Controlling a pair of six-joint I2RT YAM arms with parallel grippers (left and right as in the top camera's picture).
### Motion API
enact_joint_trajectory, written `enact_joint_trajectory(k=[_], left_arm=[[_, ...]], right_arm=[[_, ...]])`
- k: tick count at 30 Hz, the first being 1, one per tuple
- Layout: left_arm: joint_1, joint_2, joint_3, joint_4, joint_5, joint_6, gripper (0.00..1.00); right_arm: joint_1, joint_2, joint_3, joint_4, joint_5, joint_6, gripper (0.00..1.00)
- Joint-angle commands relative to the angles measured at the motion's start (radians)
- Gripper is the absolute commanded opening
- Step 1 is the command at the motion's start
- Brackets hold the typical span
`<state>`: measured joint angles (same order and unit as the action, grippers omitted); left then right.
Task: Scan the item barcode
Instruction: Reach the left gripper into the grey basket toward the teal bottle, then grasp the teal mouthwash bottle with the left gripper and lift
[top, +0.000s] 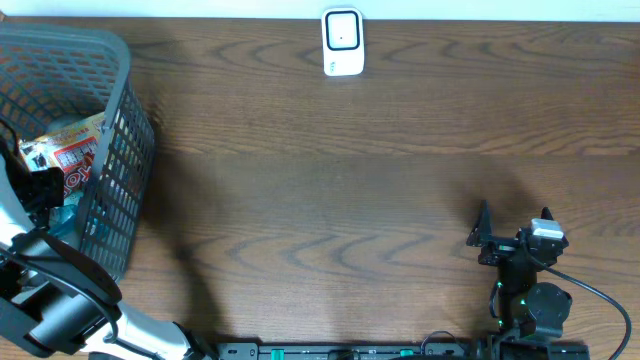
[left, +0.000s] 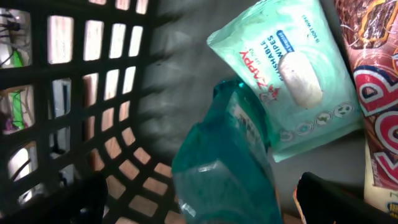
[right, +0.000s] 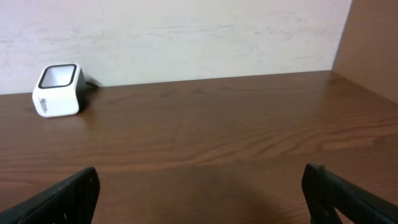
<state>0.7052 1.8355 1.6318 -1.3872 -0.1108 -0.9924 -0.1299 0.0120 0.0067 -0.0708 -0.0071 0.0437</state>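
Next, the left gripper picks up the teal bottle by its sides at its near end (top: 63, 219) (left: 228, 191), which leaves the bottle's far part uncovered to scan the barcode.
My left gripper (left: 202, 202) is down inside the grey mesh basket (top: 125, 130) at the table's left end. Its jaws stand open on either side of a teal translucent bottle (left: 224, 162), with a gap on each side. Behind the bottle lies a mint-green pack of wet wipes (left: 292, 74). A red and white snack packet (left: 376, 93) lies to the right. The white barcode scanner (top: 342, 42) stands at the table's far edge, also in the right wrist view as a scanner (right: 58, 90) at the left. My right gripper (top: 513, 225) hangs open and empty over the near right of the table.
The basket's lattice wall (left: 74, 93) stands close on the left of the left fingers. A pale wall (right: 186, 31) runs behind the table's far edge. Brown wooden tabletop (top: 340, 200) stretches between basket, scanner and right arm.
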Motion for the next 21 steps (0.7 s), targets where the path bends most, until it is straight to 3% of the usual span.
enact_joint_trajectory(k=[1, 9, 15, 21], left_arm=[[0.003, 0.005, -0.043, 0.024, -0.003, 0.013, 0.98], [0.002, 0.005, -0.115, 0.098, -0.003, 0.012, 0.98], [0.002, 0.006, -0.148, 0.144, -0.003, 0.012, 0.52], [0.002, 0.007, -0.157, 0.151, -0.003, 0.012, 0.27]], right_arm=[[-0.005, -0.006, -0.001, -0.005, 0.005, 0.0, 0.99], [-0.005, -0.006, -0.001, -0.005, 0.005, 0.0, 0.99], [-0.005, -0.006, -0.001, -0.005, 0.005, 0.0, 0.99], [-0.005, -0.006, -0.001, -0.005, 0.005, 0.0, 0.99]])
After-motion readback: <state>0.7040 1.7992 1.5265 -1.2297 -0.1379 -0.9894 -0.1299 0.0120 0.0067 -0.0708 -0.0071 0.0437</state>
